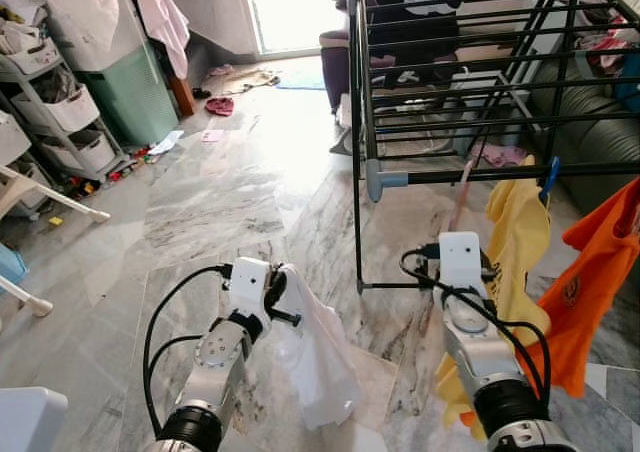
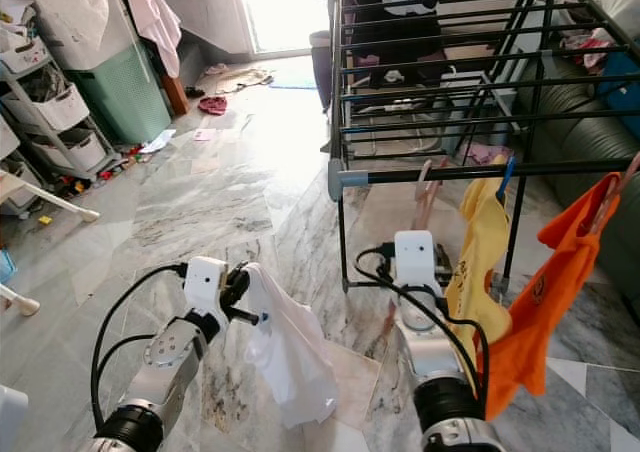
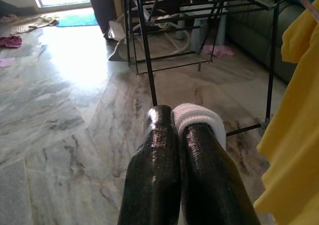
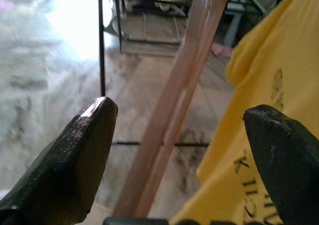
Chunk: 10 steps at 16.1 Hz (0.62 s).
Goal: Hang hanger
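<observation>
My right gripper grabs the hanger by its arm hanging below next, since the rack's black bars crowd the top of the hanger (image 4: 187,80).
An empty pink hanger (image 4: 187,80) reaches up to the front bar (image 1: 470,175) of the black drying rack, beside a yellow shirt (image 1: 520,232) on a blue hanger. My right gripper (image 4: 184,120) is open just below that bar. The hanger's arm runs between its two fingers (image 4: 79,150), and neither finger presses on it. My left gripper (image 3: 172,118) is low over the floor to the left, shut on a white garment (image 1: 320,357) that droops toward the tiles. A fold of white cloth (image 3: 199,118) is pinched between its fingertips.
An orange shirt (image 1: 600,272) hangs on the same bar to the right of the yellow one. Dark clothes (image 1: 410,22) drape over the rack's far bars. Shelves with baskets (image 1: 60,112) and a green bin (image 1: 130,87) stand at the left. A dark sofa (image 1: 600,122) sits behind the rack.
</observation>
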Motion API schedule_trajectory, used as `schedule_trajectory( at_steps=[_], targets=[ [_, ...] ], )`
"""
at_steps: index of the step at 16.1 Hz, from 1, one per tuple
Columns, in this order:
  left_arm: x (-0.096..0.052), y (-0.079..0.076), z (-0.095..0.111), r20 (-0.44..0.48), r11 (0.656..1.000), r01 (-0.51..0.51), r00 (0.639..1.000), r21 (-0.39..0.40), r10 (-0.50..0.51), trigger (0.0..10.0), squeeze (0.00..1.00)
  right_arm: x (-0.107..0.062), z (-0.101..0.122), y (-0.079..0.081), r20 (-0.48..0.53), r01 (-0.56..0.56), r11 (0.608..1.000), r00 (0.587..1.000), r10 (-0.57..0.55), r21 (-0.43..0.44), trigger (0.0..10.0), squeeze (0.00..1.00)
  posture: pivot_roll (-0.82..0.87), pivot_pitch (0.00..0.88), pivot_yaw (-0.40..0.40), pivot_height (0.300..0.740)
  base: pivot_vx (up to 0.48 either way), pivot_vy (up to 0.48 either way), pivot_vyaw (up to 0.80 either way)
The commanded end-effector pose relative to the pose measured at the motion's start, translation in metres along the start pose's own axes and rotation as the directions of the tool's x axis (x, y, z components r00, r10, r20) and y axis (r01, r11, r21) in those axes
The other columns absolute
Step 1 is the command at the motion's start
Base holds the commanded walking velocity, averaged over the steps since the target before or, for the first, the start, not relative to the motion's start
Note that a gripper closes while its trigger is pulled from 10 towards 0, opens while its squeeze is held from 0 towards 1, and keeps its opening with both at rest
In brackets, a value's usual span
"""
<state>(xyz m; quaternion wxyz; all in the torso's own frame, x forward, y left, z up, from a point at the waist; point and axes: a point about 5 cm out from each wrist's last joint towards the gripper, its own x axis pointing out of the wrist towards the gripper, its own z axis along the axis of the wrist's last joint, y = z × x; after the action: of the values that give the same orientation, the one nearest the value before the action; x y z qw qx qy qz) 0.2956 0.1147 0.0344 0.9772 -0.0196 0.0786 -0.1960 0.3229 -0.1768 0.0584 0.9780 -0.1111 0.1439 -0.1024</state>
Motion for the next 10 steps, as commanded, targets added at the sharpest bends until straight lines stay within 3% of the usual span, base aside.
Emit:
schedule_trajectory(
  at_steps=[1,6,10],
  targets=[
    [0.0,0.005,0.003,0.005,1.0,-0.011,1.0,0.015,0.011,10.0,0.0,0.003,0.004,-0.003,-0.01,0.023,1.0,1.0,-0.023,0.006,10.0,0.0,-0.24,0.0,0.13,0.74,0.0,0.0,0.0],
    [0.001,0.005,0.004,-0.001,1.0,-0.003,1.0,0.021,0.003,10.0,0.0,0.004,0.007,-0.016,0.009,0.074,0.997,0.997,-0.074,-0.028,10.0,0.0,-0.25,0.0,0.139,0.74,0.0,0.0,0.0],
    [0.003,0.004,0.004,-0.005,1.0,0.002,1.0,0.025,-0.002,10.0,0.0,0.002,0.012,-0.008,0.049,0.023,0.998,0.999,-0.02,-0.056,10.0,0.0,-0.26,0.0,0.145,0.74,0.0,0.0,0.0]
  ],
)
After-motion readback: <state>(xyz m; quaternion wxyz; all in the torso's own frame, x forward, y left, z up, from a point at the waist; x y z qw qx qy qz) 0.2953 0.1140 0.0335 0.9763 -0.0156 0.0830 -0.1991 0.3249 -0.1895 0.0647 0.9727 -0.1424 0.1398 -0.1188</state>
